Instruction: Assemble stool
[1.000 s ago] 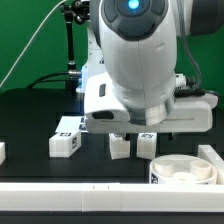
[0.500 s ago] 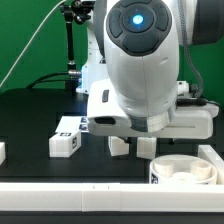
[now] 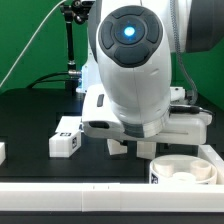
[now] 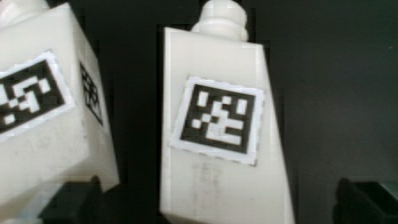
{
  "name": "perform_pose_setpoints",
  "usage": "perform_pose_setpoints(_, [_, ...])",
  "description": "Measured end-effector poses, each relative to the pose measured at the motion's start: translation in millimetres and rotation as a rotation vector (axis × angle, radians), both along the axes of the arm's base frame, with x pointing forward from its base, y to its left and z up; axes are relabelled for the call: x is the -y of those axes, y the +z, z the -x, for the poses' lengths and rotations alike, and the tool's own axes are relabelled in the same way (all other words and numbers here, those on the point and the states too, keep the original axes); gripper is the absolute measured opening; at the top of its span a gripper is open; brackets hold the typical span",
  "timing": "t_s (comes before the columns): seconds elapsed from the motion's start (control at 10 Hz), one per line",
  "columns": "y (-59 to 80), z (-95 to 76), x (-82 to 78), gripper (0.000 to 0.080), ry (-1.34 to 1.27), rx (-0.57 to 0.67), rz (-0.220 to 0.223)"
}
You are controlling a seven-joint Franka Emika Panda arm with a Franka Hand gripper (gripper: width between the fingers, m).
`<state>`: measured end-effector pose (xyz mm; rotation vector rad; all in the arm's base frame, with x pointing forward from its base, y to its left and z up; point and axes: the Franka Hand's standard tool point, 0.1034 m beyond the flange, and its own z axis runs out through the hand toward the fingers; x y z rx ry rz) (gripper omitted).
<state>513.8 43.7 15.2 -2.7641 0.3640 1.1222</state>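
Note:
My open fingers are on either side of the tagged white leg (image 4: 224, 175) and closing now would catch it, so my gripper closes on the leg next.
In the wrist view a white blocky leg (image 4: 217, 120) with a black-and-white tag and a round peg at its end lies between my open gripper (image 4: 222, 205); one dark fingertip (image 4: 80, 200) shows on each side, apart from the leg. A second tagged leg (image 4: 39, 110) lies close beside it. In the exterior view the arm covers the gripper; parts of these two legs (image 3: 118, 147) (image 3: 145, 149) show below it. Another leg (image 3: 66, 143) lies to the exterior view's left. The round ring-shaped seat (image 3: 185, 170) sits at the front right.
A long white border rail (image 3: 70, 190) runs along the front and another (image 3: 212, 155) stands at the right. A small white piece (image 3: 2, 152) lies at the exterior view's left edge. A tagged white piece (image 3: 68, 125) lies behind the left leg. A black stand (image 3: 70, 40) rises at the back.
The arm has come down and a little to the exterior view's left over the two middle legs, now hiding more of them. The legs and seat have not moved.

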Motion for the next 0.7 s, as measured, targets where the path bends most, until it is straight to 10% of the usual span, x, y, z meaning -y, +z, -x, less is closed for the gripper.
perform_pose_setpoints(0.3, [-1.7, 2.7, -3.4, 0.0649, 0.006, -0.003, -0.001])
perform_pose_setpoints(0.5, [-5.4, 5.4, -9.0, 0.0372, 0.015, 0.0, 0.001])
perform_pose_setpoints(0.7, [-5.9, 7.2, -10.5, 0.0325, 0.02, 0.001, 0.0])
